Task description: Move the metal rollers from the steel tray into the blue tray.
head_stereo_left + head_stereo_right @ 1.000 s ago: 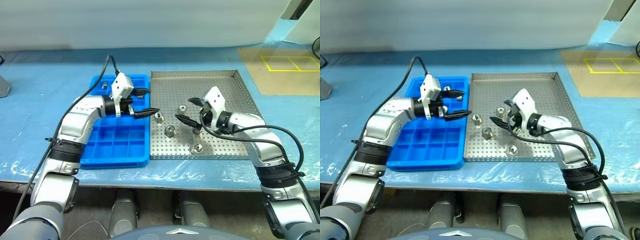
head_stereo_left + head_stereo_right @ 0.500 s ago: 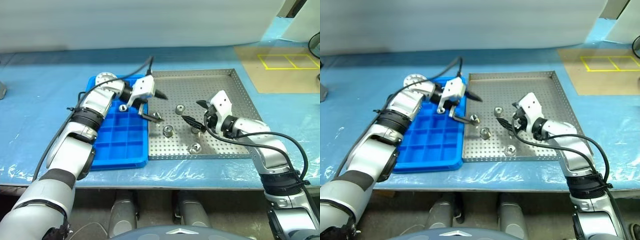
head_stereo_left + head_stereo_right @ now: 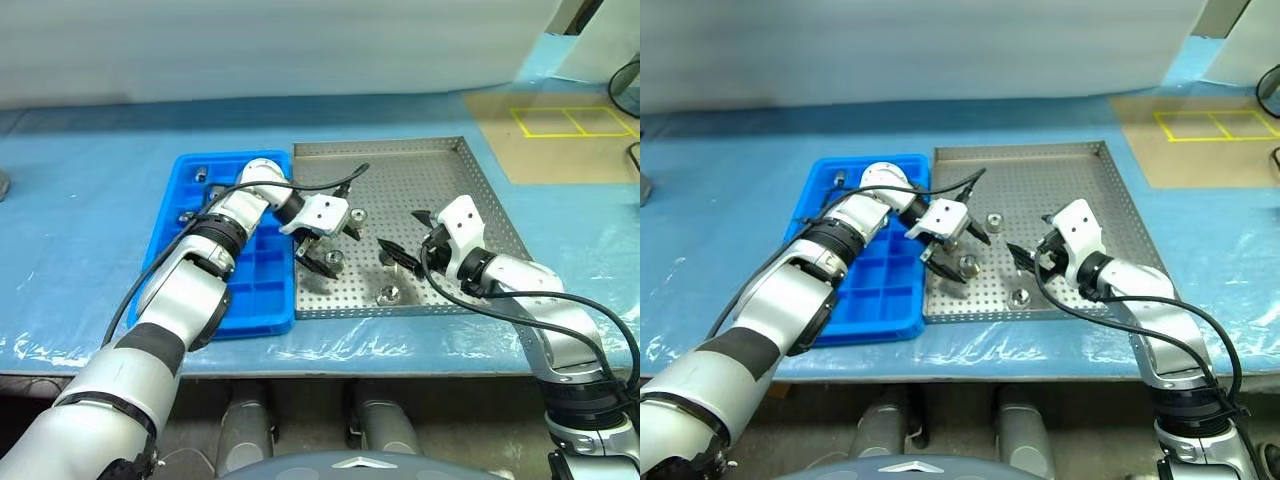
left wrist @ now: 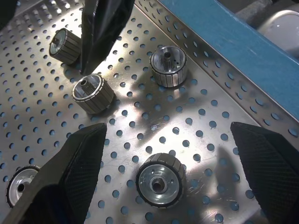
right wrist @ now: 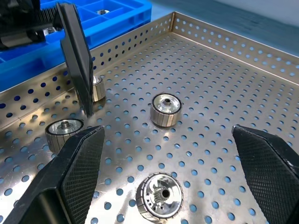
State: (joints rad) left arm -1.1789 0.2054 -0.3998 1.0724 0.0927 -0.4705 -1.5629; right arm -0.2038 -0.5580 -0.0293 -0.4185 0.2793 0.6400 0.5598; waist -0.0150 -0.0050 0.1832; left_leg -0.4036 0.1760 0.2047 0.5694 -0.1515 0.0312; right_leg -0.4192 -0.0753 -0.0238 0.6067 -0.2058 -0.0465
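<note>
The left gripper isn't ready to close yet: its fingers are high, and the steel tray's bottom with its holes shows between them and the metal roller in the left wrist view. The fingers need to lower first, then close.
Several metal rollers lie on the perforated steel tray [image 3: 440, 170], among them one [image 3: 356, 214] further back and one [image 3: 390, 295] near the front rim. My left gripper [image 3: 338, 252] reaches across from the blue tray [image 3: 265, 300] and hangs open low over the steel tray. A roller [image 4: 159, 179] sits between its spread fingers, untouched. My right gripper [image 3: 400, 232] is open too, just right of the left one and pointing toward it, with a roller [image 5: 159, 196] lying below its fingers. Small rollers [image 3: 201, 173] rest in the blue tray's back compartments.
Both trays sit side by side on a table covered in blue film. A tan mat with yellow taped rectangles [image 3: 560, 140] lies at the back right. The left arm's cable [image 3: 340, 180] loops over the steel tray's left part.
My left gripper has swung right and down from over the blue tray onto the steel tray, rolling its wrist, and now straddles a roller. My right gripper drew slightly right. Both stayed open.
</note>
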